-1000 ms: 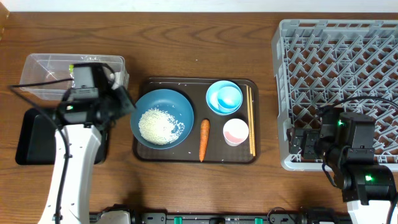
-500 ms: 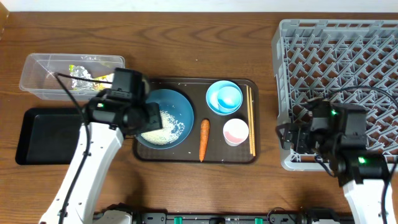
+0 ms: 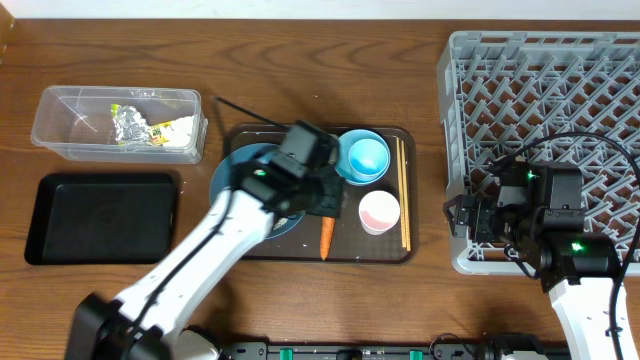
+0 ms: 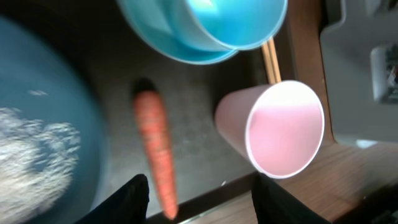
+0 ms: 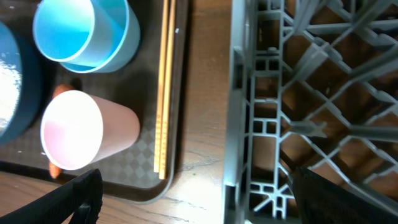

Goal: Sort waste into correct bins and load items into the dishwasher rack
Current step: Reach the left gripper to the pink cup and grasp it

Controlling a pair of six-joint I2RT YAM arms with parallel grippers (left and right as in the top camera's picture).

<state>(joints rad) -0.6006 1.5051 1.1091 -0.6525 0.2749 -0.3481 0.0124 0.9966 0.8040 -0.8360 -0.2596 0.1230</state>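
My left gripper grabs the white-pink cup by the side of its rim on the carrot side next. The cup's base stays free for handover to my right gripper.
My left gripper (image 3: pixel 318 205) hangs open and empty over the brown serving tray (image 3: pixel 395 250), above the upper end of the orange carrot (image 3: pixel 326 238). In the left wrist view the carrot (image 4: pixel 155 155) runs down between the open fingers (image 4: pixel 199 205), nearer the left one. The white-pink cup (image 4: pixel 286 127), light-blue bowls (image 4: pixel 205 25) and dark-blue bowl with rice (image 4: pixel 37 143) lie around it. The arm hides most of the dark-blue bowl (image 3: pixel 232 170) from overhead. My right gripper (image 3: pixel 465 215) is open and empty at the grey rack's (image 3: pixel 545 100) left edge. Chopsticks (image 3: pixel 403 195) lie along the tray's right side.
The clear tub (image 3: pixel 60 130) at the back left holds crumpled foil (image 3: pixel 128 125) and wrapper scraps (image 3: pixel 172 130). The black tray (image 3: pixel 100 215) lies in front of it. The right wrist view shows the cup (image 5: pixel 74 130), the chopsticks (image 5: pixel 165 87) and the rack wall (image 5: pixel 249 112).
My left arm has swung from the clear tub across the dark-blue bowl to the carrot on the serving tray. The foil and wrappers now show in the tub. My right arm shifted slightly left.
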